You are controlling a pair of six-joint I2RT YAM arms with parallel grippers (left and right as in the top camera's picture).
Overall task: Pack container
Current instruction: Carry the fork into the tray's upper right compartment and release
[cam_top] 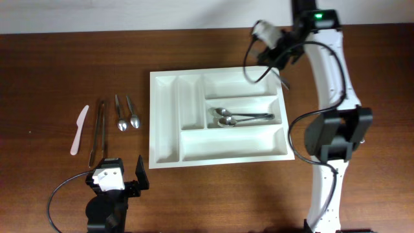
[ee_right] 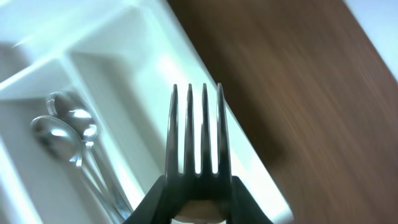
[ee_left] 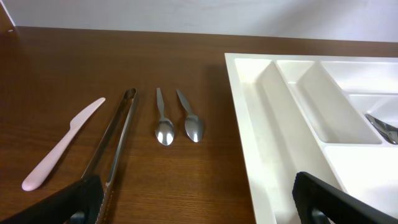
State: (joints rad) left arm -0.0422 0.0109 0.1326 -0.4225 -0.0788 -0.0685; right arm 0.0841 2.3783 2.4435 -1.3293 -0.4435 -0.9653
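Observation:
The fork would drop across the container's rim if I opened now, so my right gripper should keep holding the metal fork (ee_right: 196,143) and first move about 9 cm to the left and about 6 cm down, until it reaches the middle of the container's empty upper right section.
The white five-compartment container (cam_top: 153,129) lies mid-table; it also shows in the left wrist view (ee_left: 244,93) and the right wrist view (ee_right: 180,68). Two spoons (cam_top: 236,117) lie in its middle long compartment and show in the right wrist view (ee_right: 68,127). My right gripper (cam_top: 279,61) hovers over the tray's far right corner. It is shut (ee_right: 198,199) on a metal fork (ee_right: 196,143), tines pointing away, above the tray's right rim. My left gripper (cam_top: 116,169) is open and empty (ee_left: 199,205) near the front edge, left of the tray.
On the table left of the tray lie a pink plastic knife (cam_top: 79,129) (ee_left: 62,146), metal tongs (cam_top: 98,129) (ee_left: 112,137) and two small spoons (cam_top: 128,116) (ee_left: 179,121). The right arm's cable loops over the tray's far right corner.

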